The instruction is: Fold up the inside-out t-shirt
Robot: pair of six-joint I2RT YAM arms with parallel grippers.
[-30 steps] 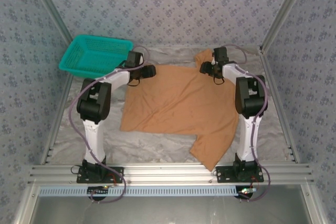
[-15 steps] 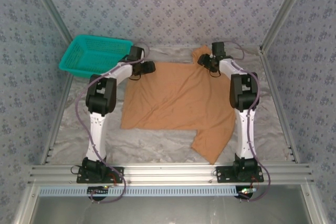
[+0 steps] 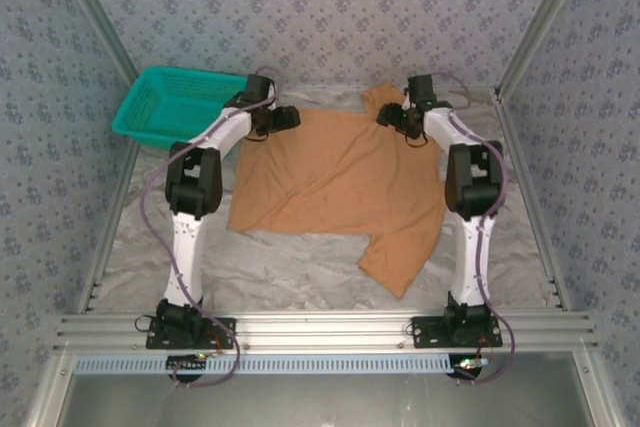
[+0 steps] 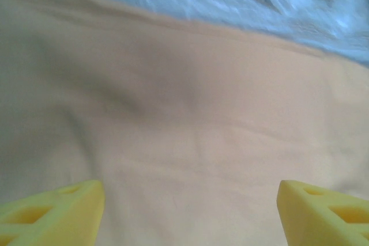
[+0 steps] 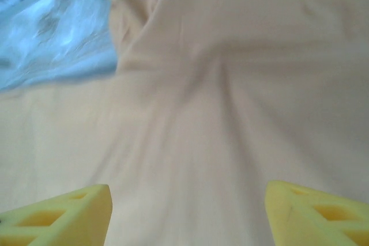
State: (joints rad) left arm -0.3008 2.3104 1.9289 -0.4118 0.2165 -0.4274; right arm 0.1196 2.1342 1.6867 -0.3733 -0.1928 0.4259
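Note:
The robot's right gripper should next grab the t-shirt [image 3: 340,182] by its sleeve nearest the robot's base, at its outer end [image 3: 385,279]. Then it can fold the sleeve back over the body of the shirt.
The inside-out t-shirt [image 3: 340,182], plain orange-tan cloth, lies spread flat on the table, with one sleeve trailing toward the front right and a bunched part at the back near the right arm. My left gripper [image 3: 287,119] hovers over the shirt's far left corner, and my right gripper [image 3: 390,119] over its far right part. In the left wrist view the yellow fingertips [image 4: 63,214] stand wide apart, and the left gripper [image 4: 190,214] is open above smooth cloth [image 4: 184,119]. The right gripper [image 5: 187,214] is likewise open over creased cloth [image 5: 219,102].
A teal mesh basket [image 3: 175,105] stands at the back left, close to the left arm's wrist. A crinkled pale sheet [image 3: 290,267] covers the table. Metal frame posts [image 3: 525,57] and patterned walls close in the sides and back.
Both arms have stretched toward the back wall, and the shirt has slid that way with them. Its near edge and trailing sleeve now lie farther from the front rail.

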